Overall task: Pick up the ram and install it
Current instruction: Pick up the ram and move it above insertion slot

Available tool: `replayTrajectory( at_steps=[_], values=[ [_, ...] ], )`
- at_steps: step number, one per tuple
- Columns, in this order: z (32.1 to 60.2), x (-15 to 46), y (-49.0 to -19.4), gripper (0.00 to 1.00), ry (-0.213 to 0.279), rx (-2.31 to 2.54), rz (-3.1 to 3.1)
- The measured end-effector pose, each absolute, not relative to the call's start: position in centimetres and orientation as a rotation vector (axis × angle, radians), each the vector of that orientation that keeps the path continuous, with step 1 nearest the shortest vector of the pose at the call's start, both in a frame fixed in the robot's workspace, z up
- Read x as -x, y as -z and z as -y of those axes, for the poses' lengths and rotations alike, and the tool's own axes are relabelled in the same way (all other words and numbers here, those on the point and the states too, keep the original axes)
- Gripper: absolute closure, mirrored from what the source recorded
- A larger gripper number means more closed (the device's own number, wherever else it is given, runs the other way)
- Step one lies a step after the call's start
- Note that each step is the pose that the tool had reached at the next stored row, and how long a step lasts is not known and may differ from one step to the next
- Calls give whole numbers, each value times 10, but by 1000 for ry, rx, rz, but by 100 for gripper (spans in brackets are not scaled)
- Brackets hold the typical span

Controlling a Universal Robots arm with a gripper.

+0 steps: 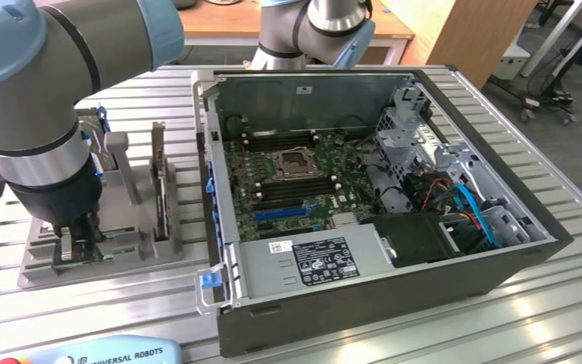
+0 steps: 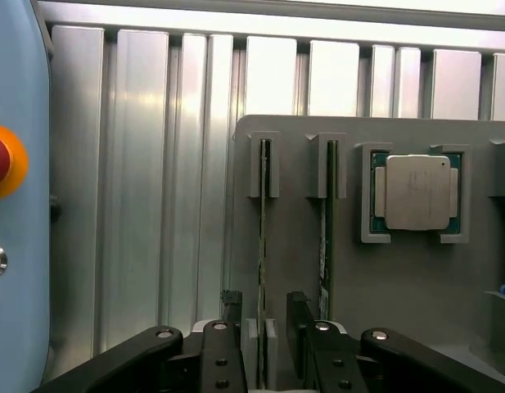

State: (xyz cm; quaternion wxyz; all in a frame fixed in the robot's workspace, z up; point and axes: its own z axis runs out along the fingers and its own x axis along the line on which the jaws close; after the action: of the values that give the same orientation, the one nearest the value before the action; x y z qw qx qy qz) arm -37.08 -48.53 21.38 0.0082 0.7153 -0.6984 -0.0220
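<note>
The grey fixture slot (image 2: 265,166) surrounds the ram's lower edge. My gripper should next pinch the ram by its exposed upper edge (image 2: 262,299) to install it.
In the wrist view the ram (image 2: 263,237) stands on edge in a slot of the grey fixture plate (image 2: 399,278), a thin green stick. My gripper (image 2: 264,309) is open, with its black fingers (image 2: 232,323) on either side of the stick's near end and small gaps showing on both sides. A second, similar stick (image 2: 326,237) stands one slot over. In the exterior view my gripper (image 1: 73,244) is lowered onto the fixture (image 1: 119,262) at the exterior view's left of the open computer case (image 1: 372,303). The motherboard (image 1: 291,178) lies exposed inside the case.
A square silver CPU chip (image 2: 417,192) sits in a pocket of the fixture beyond the second stick. A teach pendant with a red button (image 2: 0,160) lies beside the fixture. A drive cage and cables (image 1: 453,197) fill the case's right side. Slatted aluminium table (image 1: 533,303) all around.
</note>
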Motion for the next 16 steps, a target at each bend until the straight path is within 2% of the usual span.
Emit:
replayTrajectory(
  at_steps=[16],
  values=[
    [485,371,-201,64,69,-2235,2183]
  ],
)
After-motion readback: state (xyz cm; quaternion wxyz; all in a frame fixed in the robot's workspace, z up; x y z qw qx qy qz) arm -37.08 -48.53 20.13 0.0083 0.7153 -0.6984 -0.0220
